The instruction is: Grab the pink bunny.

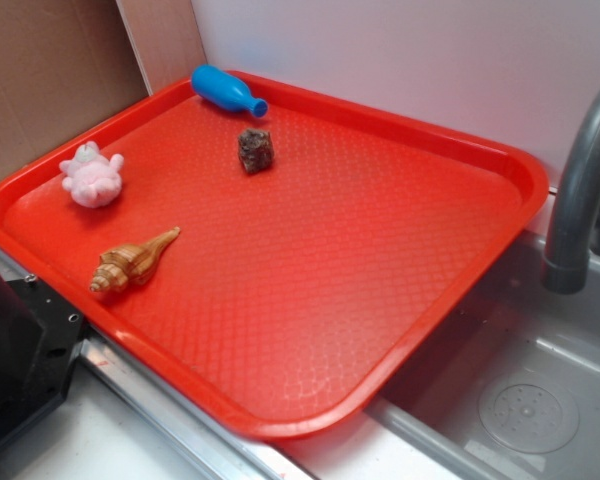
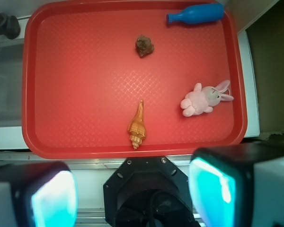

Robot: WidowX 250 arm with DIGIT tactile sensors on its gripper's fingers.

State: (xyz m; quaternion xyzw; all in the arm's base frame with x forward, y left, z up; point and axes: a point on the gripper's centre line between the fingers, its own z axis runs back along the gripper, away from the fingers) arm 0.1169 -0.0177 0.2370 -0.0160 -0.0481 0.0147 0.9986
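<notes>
The pink bunny is on the red tray, and my gripper will next grab it by its head to pick it off the tray.
The pink bunny [image 1: 92,177] lies on its back near the left rim of the red tray [image 1: 380,300]. In the wrist view the bunny [image 2: 204,99] is at the tray's right side, ears pointing right. My gripper [image 2: 132,194] is open and empty, high above the counter in front of the tray's near edge, well away from the bunny. Its two fingers with cyan pads [image 2: 210,187] frame the bottom of the wrist view. The gripper does not show in the exterior view.
A tan spiral seashell [image 1: 130,262] [image 2: 137,126] lies near the tray's front edge. A dark brown rock [image 1: 255,150] [image 2: 144,46] and a blue bottle [image 1: 226,90] [image 2: 196,13] lie farther back. A grey faucet [image 1: 580,190] and sink [image 1: 520,400] are to the right. The robot's black base [image 2: 149,189] sits below.
</notes>
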